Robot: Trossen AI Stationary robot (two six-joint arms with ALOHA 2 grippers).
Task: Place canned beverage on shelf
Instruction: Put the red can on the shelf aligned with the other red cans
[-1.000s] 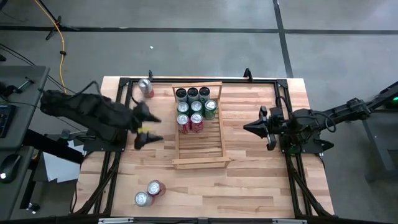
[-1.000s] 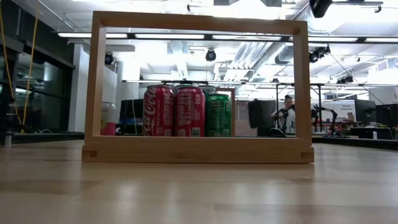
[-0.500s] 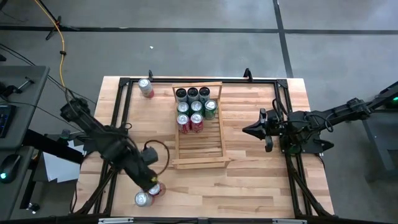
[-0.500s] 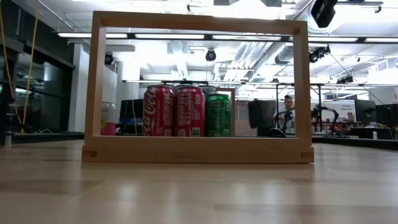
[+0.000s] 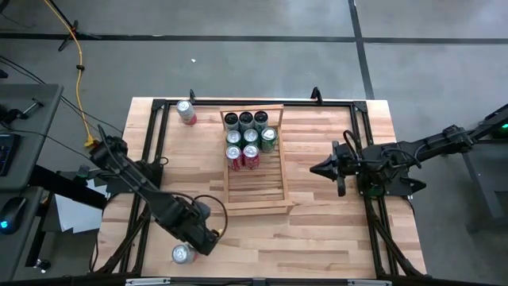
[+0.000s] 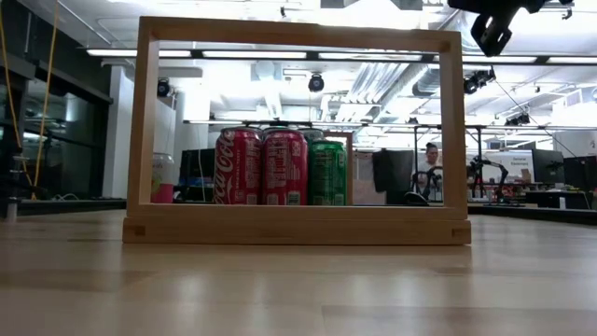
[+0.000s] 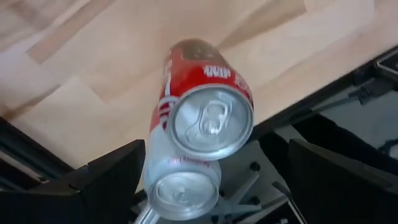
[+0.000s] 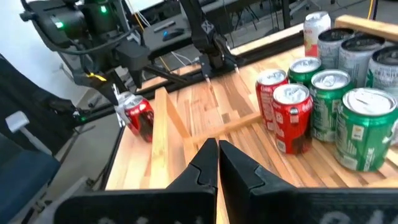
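The left gripper's fingers are above the red can, and there are wide gaps beside the red can's silver top (image 7: 211, 122). The left gripper will go lower before it closes.
Two cans stand side by side near the table's near left corner: a red can (image 7: 208, 106) and a silver can (image 7: 180, 183). My left gripper (image 7: 217, 186) hangs open above the red can, pointing down, with one finger out on each side and clear of it. In the high view the left gripper (image 5: 204, 238) covers the red can, and only the silver can (image 5: 182, 253) shows. The shelf (image 5: 254, 191) lies mid-table with several cans (image 5: 248, 139) upright at its far end. My right gripper (image 5: 313, 168) is shut, right of the shelf.
One more can (image 5: 186, 112) stands on the table at the far left, outside the shelf. The near half of the shelf is bare slats. Black frame bars (image 5: 151, 159) run along the table's left and right sides. Beyond the table a person (image 6: 431, 168) shows in the low view.
My left gripper has swung from beside the shelf's left rail toward the table's near edge and down over the two cans there. It has tipped over to point down and rolled about its own line, staying open. My right gripper has tipped a little downward.
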